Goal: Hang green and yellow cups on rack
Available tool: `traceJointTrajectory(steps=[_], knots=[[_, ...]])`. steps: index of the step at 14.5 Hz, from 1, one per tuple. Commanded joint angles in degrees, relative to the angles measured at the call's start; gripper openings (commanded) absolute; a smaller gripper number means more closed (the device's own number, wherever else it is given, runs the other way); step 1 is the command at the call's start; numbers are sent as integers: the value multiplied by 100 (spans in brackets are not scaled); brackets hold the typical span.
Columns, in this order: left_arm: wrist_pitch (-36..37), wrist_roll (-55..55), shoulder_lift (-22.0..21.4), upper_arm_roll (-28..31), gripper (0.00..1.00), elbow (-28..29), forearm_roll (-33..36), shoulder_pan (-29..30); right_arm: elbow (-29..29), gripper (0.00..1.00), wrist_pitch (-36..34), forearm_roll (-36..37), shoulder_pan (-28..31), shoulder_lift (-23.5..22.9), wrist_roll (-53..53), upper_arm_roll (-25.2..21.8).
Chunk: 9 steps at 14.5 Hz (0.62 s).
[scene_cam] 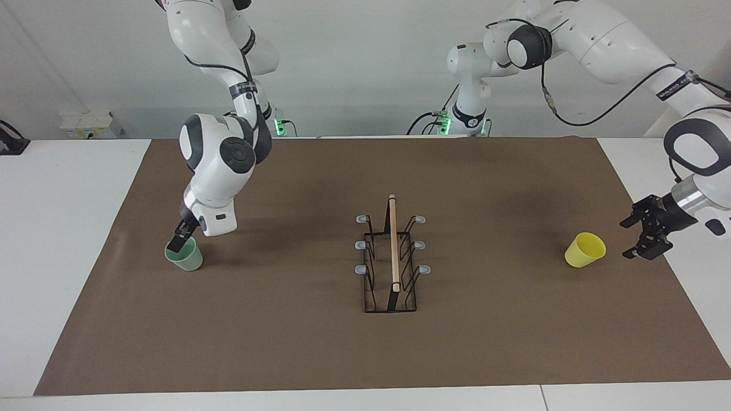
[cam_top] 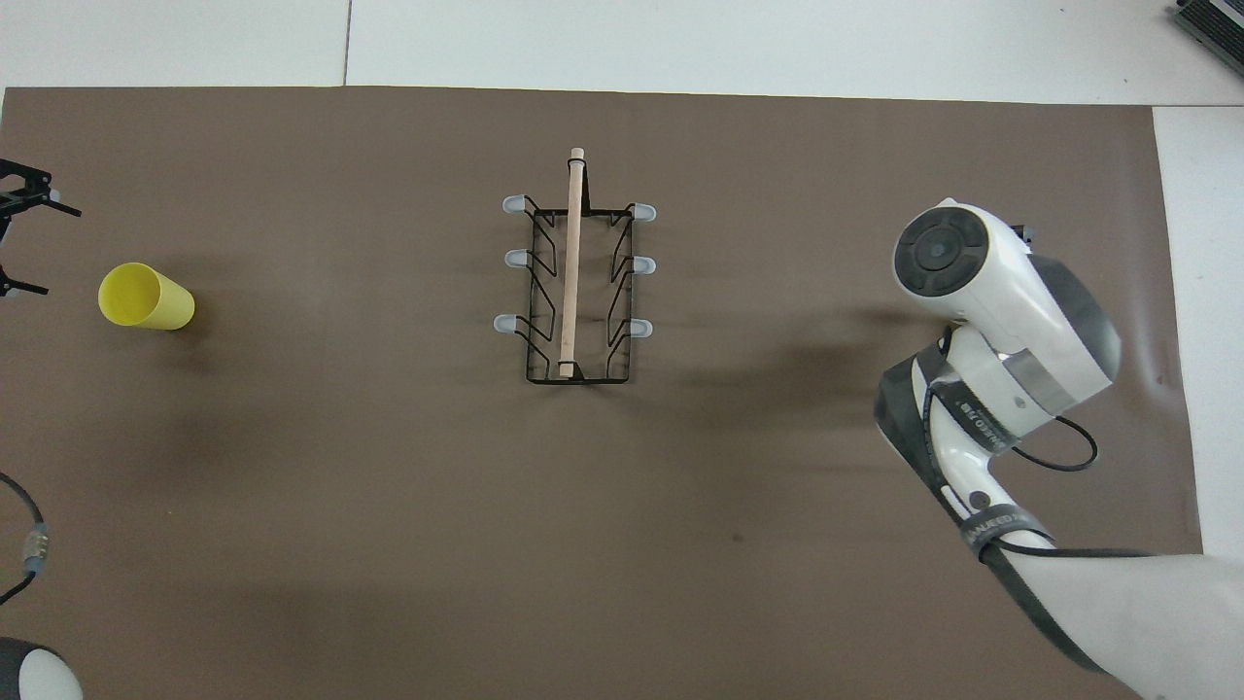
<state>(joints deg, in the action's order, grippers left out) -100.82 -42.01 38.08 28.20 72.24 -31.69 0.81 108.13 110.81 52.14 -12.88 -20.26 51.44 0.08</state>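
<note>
My left gripper grabs the yellow cup's side (cam_top: 171, 303) next, which leaves the yellow cup's opening (cam_top: 128, 296) free to slip over a rack peg.
The pale green cup (scene_cam: 187, 257) stands upright on the brown mat toward the right arm's end of the table. My right gripper (scene_cam: 181, 237) is down at its rim, its tip reaching into the cup's mouth. In the overhead view the right arm hides this cup. The yellow cup (scene_cam: 583, 251) stands upright toward the left arm's end, mouth facing up; my left gripper (scene_cam: 635, 237) is open and empty, low beside it and apart from it. The cup (cam_top: 146, 297) and that gripper (cam_top: 39, 248) also show in the overhead view. The black wire rack (scene_cam: 393, 257) with its wooden rod stands mid-mat, all prongs bare; it also shows in the overhead view (cam_top: 575, 282).
The brown mat (scene_cam: 285, 342) covers most of the white table (scene_cam: 57, 228). A small white box (scene_cam: 91, 124) sits by the wall at the right arm's end.
</note>
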Motion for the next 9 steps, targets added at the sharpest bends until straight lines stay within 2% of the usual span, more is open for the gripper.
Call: traceJointTrajectory(steps=[1,3,5,7,9], knots=[[-322,-430,68,80,100,236,-337,41,-29,100,-7,498,13,-250,103,-8],[-533,-448,130,80,100,509,-881,199,-29,100,-24,709,-100,-408,138,-8],[-754,-466,103,89,100,712,-971,174,58,100,-33,1095,-259,-488,147,-8],[-754,-431,86,106,100,800,-1137,261,181,100,-94,1255,-355,-523,121,-8],[-685,-501,42,176,100,1202,-1601,305,417,100,-86,1368,-382,-515,-63,-17]])
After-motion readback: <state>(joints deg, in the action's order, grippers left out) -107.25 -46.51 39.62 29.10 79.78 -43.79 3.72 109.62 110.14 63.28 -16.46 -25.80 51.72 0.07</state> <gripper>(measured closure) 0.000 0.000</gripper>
